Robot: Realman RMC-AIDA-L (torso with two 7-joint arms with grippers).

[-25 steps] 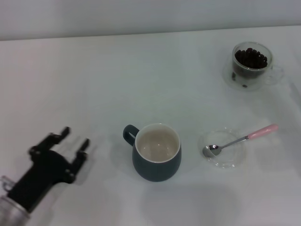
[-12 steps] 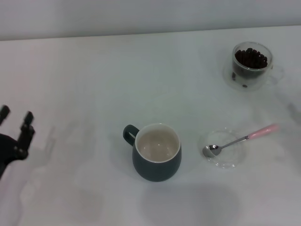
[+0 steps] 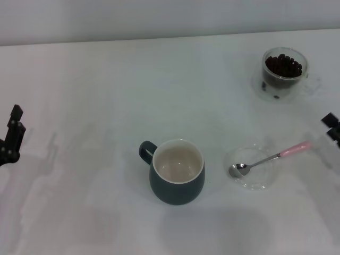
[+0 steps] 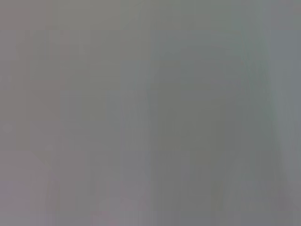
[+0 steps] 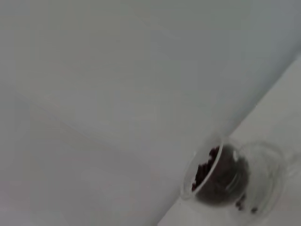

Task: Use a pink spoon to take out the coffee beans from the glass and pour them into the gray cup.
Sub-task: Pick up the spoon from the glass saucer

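I need to move my right gripper down about 5 cm toward the handle before I close it on the pink handle (image 3: pixel 295 149). My fingers are still above the handle.
The gray cup (image 3: pixel 177 171), cream-white inside and with nothing in it, stands mid-table with its handle toward my left. The pink spoon (image 3: pixel 268 158) lies with its metal bowl in a flat clear dish (image 3: pixel 260 180) and its pink handle pointing to the right. The glass (image 3: pixel 283 74) holding the coffee beans (image 3: pixel 284 65) stands at the far right; the right wrist view also shows the glass (image 5: pixel 221 174). My right gripper (image 3: pixel 332 125) shows at the right edge, just beyond the spoon's handle, open and holding nothing. My left gripper (image 3: pixel 17 120) sits at the left edge, open and holding nothing.
The white table (image 3: pixel 106 95) ends at a pale wall along the far side. The left wrist view is a plain grey blur with no object in it.
My left arm has pulled back from beside the cup to the left edge of the view. My right gripper has come into view at the right edge near the spoon's handle.
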